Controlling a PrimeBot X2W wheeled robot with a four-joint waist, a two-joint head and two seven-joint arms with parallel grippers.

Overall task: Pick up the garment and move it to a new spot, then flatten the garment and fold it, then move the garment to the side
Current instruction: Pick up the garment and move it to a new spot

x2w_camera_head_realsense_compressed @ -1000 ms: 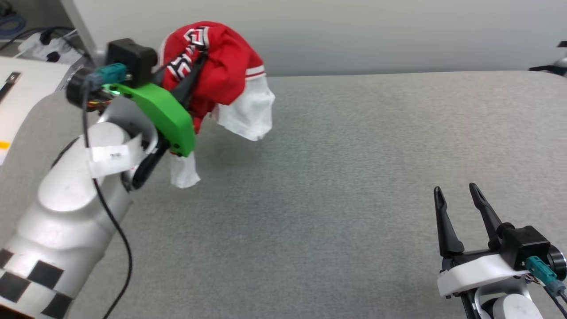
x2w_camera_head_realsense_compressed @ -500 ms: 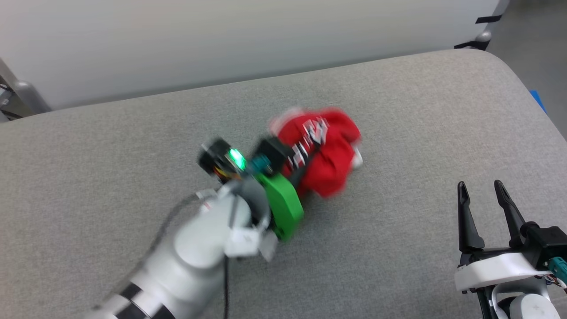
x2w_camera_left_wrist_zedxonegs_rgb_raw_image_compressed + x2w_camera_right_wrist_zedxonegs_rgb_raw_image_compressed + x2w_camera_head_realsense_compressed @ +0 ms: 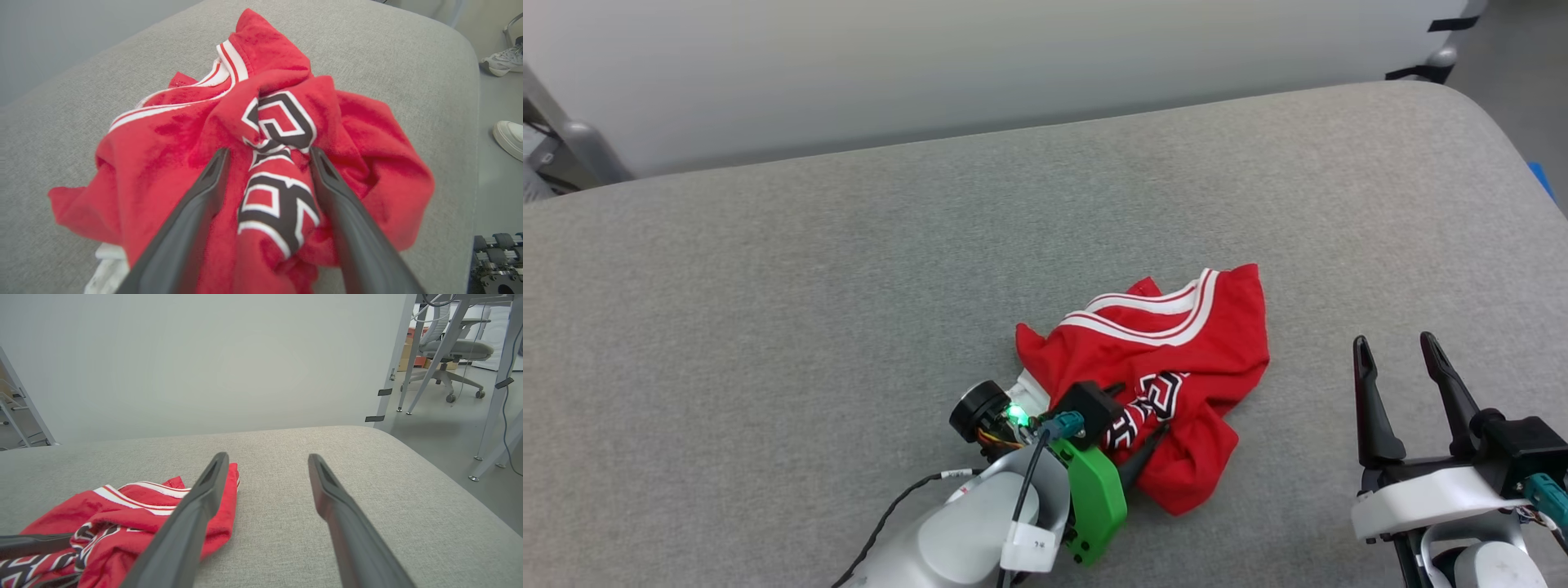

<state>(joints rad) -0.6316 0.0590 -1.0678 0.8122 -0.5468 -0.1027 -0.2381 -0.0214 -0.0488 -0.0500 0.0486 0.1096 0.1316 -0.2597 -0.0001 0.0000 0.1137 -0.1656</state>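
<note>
Next, my left gripper pinches the garment by its white sleeve edge, since only that edge pokes out from under the bunched red cloth.
The garment is a red jersey with white-striped trim and black lettering, lying crumpled on the grey padded table, right of centre. My left gripper rests on its near side, open. In the left wrist view its fingers stand apart over the garment, with a lettered fold bunched loosely between them. A bit of white sleeve shows beneath. My right gripper stands open and empty to the right of the garment, off the cloth. In the right wrist view the right gripper has the garment at its left.
The table's rounded right edge drops to the floor. Two pale shoes are on the floor beyond that edge. A pale wall panel runs behind the table. An office chair and desk legs stand further right.
The head camera has swung. The garment, held up in the air by my left gripper a second ago, now lies on the table, and the left fingers have opened. The right gripper stays open.
</note>
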